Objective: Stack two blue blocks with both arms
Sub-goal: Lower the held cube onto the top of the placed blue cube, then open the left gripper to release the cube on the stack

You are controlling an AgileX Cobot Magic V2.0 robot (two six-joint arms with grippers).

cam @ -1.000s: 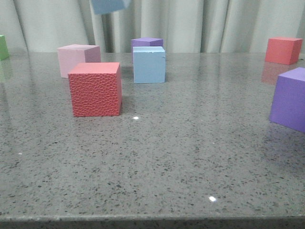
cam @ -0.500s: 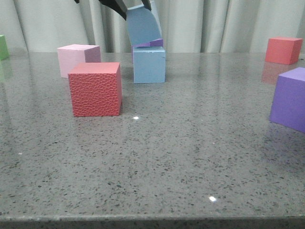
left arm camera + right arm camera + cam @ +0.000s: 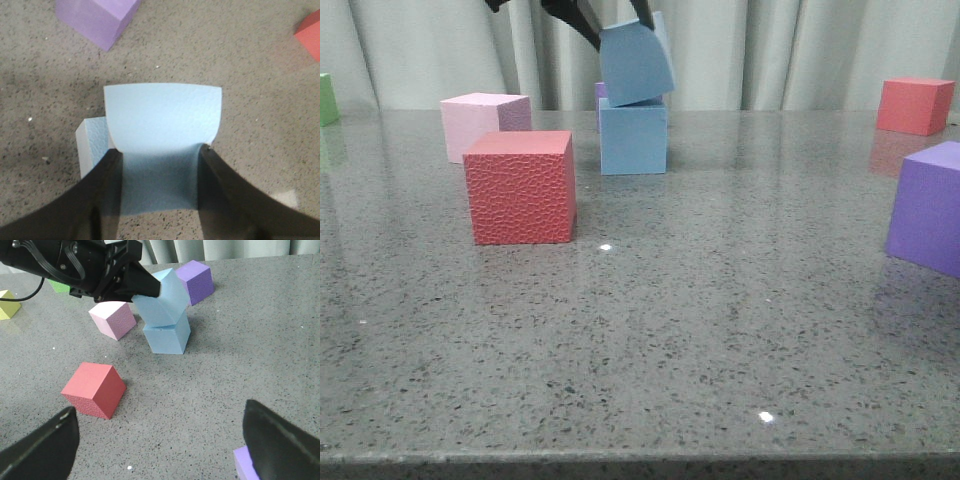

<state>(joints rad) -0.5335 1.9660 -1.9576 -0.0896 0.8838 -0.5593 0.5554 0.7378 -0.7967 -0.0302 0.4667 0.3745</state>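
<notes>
The tilted block's lower edge rests on the lower blue block's top, so it is now time for my left gripper to open.
My left gripper [image 3: 615, 18] is shut on one pale blue block [image 3: 635, 62] and holds it tilted, its lower edge against the top of the second blue block [image 3: 633, 138], which stands on the table at the back middle. In the left wrist view the dark fingers [image 3: 107, 190] squeeze the held block [image 3: 162, 120], and the lower block [image 3: 92, 145] sticks out to one side beneath it. The right wrist view shows the left gripper [image 3: 150, 287], the held block [image 3: 162, 297] and the lower block [image 3: 167, 337]. My right gripper [image 3: 160, 440] is open, empty and above the table, well apart from them.
A red textured cube [image 3: 520, 187] and a pale pink cube [image 3: 480, 122] stand left of the blue blocks. A purple cube [image 3: 602, 92] hides behind them. Another purple cube [image 3: 928, 205] is at the right edge, a red cube [image 3: 914, 104] far right, and a green cube [image 3: 326, 98] far left.
My left gripper came down from the top edge and moved right with the blue block. The block now leans on top of the standing blue block.
</notes>
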